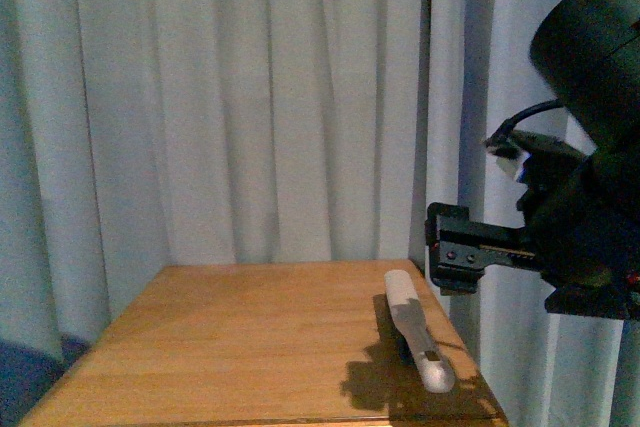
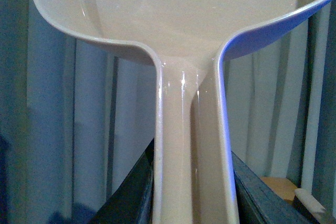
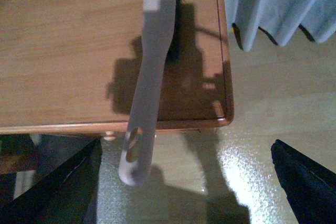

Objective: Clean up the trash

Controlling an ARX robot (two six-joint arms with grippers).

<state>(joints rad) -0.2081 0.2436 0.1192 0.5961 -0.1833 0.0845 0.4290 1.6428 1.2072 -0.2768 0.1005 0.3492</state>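
The right gripper picks up the beige brush by its long handle next, to sweep up the trash.
My left gripper [image 2: 193,203] is shut on the handle of the beige dustpan [image 2: 189,19], which it holds up in the air in front of the curtains; its dark fingers [image 2: 131,192] press the handle from both sides. My right gripper [image 3: 184,182] is open and empty, hanging above the wooden table's corner and the floor. Under it a grey long handle [image 3: 149,77] lies on the table [image 3: 63,51] and sticks out over the edge. It also shows in the front view [image 1: 420,342] by the table's right edge. No trash wad shows in any view.
Pale curtains [image 1: 250,97] hang behind the wooden table [image 1: 240,347]. My right arm [image 1: 570,237] hovers at the table's right edge. Pale shiny floor [image 3: 252,145] lies beyond the table corner.
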